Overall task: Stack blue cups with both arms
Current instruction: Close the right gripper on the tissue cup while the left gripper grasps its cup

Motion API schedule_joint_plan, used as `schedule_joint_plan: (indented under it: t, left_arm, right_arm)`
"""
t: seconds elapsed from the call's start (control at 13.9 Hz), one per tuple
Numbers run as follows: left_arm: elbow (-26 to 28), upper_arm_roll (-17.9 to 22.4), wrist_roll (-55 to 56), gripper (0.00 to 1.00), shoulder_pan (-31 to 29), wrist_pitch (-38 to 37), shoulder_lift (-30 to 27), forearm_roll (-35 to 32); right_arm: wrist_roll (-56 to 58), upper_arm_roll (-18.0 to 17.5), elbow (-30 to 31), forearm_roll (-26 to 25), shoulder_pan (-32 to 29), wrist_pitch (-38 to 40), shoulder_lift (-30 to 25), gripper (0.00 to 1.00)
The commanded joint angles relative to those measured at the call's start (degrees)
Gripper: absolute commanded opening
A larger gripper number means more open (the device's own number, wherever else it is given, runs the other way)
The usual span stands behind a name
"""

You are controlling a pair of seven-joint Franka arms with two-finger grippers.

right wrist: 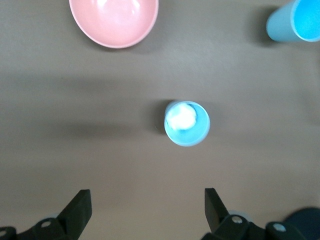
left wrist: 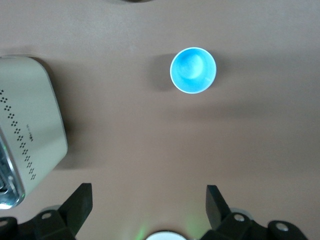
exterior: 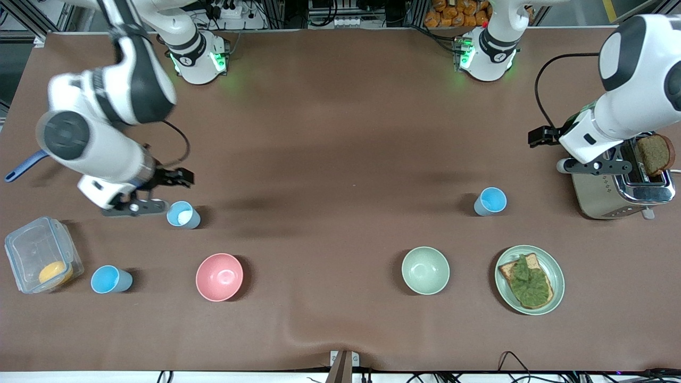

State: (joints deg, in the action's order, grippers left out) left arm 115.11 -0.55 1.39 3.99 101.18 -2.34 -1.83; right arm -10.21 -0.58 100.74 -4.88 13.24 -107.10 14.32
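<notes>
My right gripper takes hold of the paler blue cup [exterior: 183,215] with the whitish inside by its rim next, to stack the blue cups.
A paler blue cup [exterior: 183,215] with a whitish inside stands upright toward the right arm's end of the table. My right gripper [exterior: 139,206] hovers beside it, open and empty; in the right wrist view the cup [right wrist: 186,123] lies apart from the gripper [right wrist: 147,202]. A brighter sky-blue cup [exterior: 110,279] stands nearer the front camera, also in the right wrist view [right wrist: 295,20]. A third blue cup [exterior: 490,201] stands toward the left arm's end. My left gripper [exterior: 593,166] is open and empty over the toaster's edge; its wrist view shows that cup [left wrist: 193,70] apart from the gripper [left wrist: 148,200].
A pink bowl [exterior: 219,276], a green bowl [exterior: 425,270] and a plate [exterior: 556,276] with leafy toast sit near the front camera. A toaster [exterior: 601,194] holds bread [exterior: 654,154]. A clear container [exterior: 32,250] and a blue handle [exterior: 24,166] lie at the right arm's end.
</notes>
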Motion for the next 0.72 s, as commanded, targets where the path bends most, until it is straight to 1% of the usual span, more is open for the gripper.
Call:
schedule_joint_plan:
  t: [0.0, 0.07, 0.14, 0.29, 0.58, 0.65]
  left_arm:
    - [6.51, -0.41, -0.69, 1.0, -0.48, 7.51, -2.32, -1.07]
    - [8.18, -0.41, -0.69, 1.0, -0.48, 10.59, -2.14, -1.07]
    - [9.94, -0.41, -0.52, 1.0, -0.48, 13.58, -1.88, -1.07]
    - [11.71, -0.41, 0.1, 1.0, -0.48, 17.28, -0.92, -1.07]
    - [11.89, -0.41, 0.28, 1.0, -0.39, 21.33, 3.47, -1.07]
    - [11.89, -0.41, 0.28, 1.0, -0.39, 22.73, 4.53, -1.07]
  right_arm:
    - [-1.48, 0.49, 5.93, -2.32, 0.13, -9.57, 1.32, 1.0]
    - [-1.48, 0.58, 8.57, -2.85, 0.3, -13.97, 2.02, 1.0]
    - [-1.48, 0.66, 10.17, -4.33, -0.05, -16.37, 2.89, 1.0]
    - [-1.48, 0.67, 10.45, -6.71, -1.46, -17.97, 5.27, 1.0]
    - [-1.4, 0.75, 13.34, -7.24, -2.08, -25.34, 8.26, 1.0]
    - [-1.4, 0.75, 13.43, -7.77, -2.34, -25.96, 9.31, 1.0]
